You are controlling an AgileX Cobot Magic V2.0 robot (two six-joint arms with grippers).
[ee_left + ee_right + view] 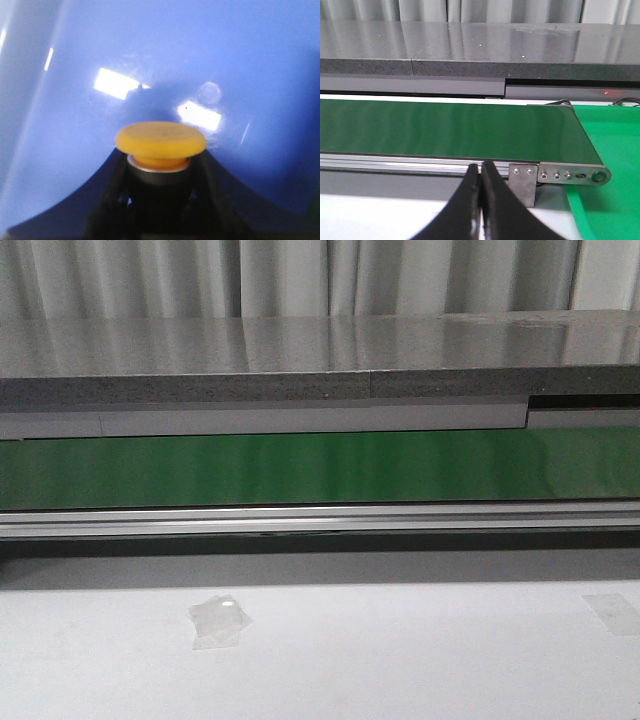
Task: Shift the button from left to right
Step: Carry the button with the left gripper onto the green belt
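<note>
The button's black body hangs over the glossy blue surface, so it's too early to let go. My left gripper should keep hold of it, lift it about 5 cm and carry it about 11 cm across, over the green conveyor belt, before opening.
In the left wrist view the button (160,139) fills the lower middle: a round yellow-orange cap on a silver collar and a black body. My left gripper (159,172) is shut on the button's body, one black finger on each side, over a glossy blue surface (150,55). My right gripper (481,172) is shut with nothing between its fingers, held in front of the green conveyor belt (445,131). Neither gripper nor the button appears in the front view.
A green conveyor belt (320,468) with an aluminium rail (320,520) runs across the front view, a grey stone ledge (300,360) behind it. Bits of clear tape (220,620) lie on the white table (400,660). The belt's end bracket (522,182) and a green mat (615,165) are at the right.
</note>
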